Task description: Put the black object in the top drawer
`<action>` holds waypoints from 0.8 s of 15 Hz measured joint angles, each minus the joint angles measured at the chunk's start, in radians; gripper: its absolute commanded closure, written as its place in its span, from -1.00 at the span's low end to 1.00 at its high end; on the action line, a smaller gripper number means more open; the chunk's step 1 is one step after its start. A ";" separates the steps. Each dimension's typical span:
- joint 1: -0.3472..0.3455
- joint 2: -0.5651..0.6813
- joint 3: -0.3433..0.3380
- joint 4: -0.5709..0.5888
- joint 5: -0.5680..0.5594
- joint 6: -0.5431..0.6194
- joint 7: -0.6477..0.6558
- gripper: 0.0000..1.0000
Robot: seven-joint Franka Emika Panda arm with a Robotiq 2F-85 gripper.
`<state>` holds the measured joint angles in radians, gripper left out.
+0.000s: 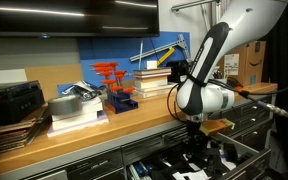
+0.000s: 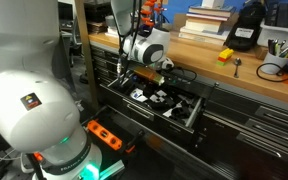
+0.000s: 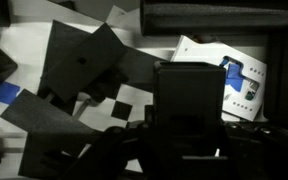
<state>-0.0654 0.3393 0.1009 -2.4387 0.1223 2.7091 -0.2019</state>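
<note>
My gripper will open now, as my fingers hold the black object [image 3: 189, 93] over the checkered sheets inside the top drawer's sides, and it would land there if released.
The top drawer [image 2: 191, 116] stands pulled open below the wooden counter, and its black-and-white inside shows in both exterior views. My gripper [image 1: 196, 145] reaches down into the top drawer [image 1: 154, 165]. In the wrist view the gripper [image 3: 187, 142] is shut on the black object [image 3: 189, 95], a dark blocky shape held between the two fingers just above the drawer floor. Whether it touches the floor I cannot tell.
Inside the drawer lie flat black pieces [image 3: 84, 60], a white and blue card [image 3: 236, 82] and checkered sheets. On the counter are stacked books [image 1: 154, 80], orange T-handle hex keys [image 1: 110, 72], a black device [image 2: 246, 35] and a yellow item [image 2: 225, 55]. An orange spirit level [image 2: 104, 135] lies on the floor.
</note>
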 measured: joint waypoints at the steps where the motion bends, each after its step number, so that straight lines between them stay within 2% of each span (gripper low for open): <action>1: 0.000 0.000 0.000 0.001 0.000 -0.003 0.001 0.37; 2: 0.000 0.000 0.000 0.002 0.000 -0.008 0.002 -0.33; 3: 0.000 0.000 0.000 0.003 0.000 -0.013 0.003 -0.64; 6: 0.000 0.000 0.000 0.009 0.000 -0.038 0.015 -0.97; 12: 0.000 -0.003 -0.003 0.018 0.007 -0.067 0.046 -1.00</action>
<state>-0.0656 0.3360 0.0977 -2.4206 0.1289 2.6419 -0.1562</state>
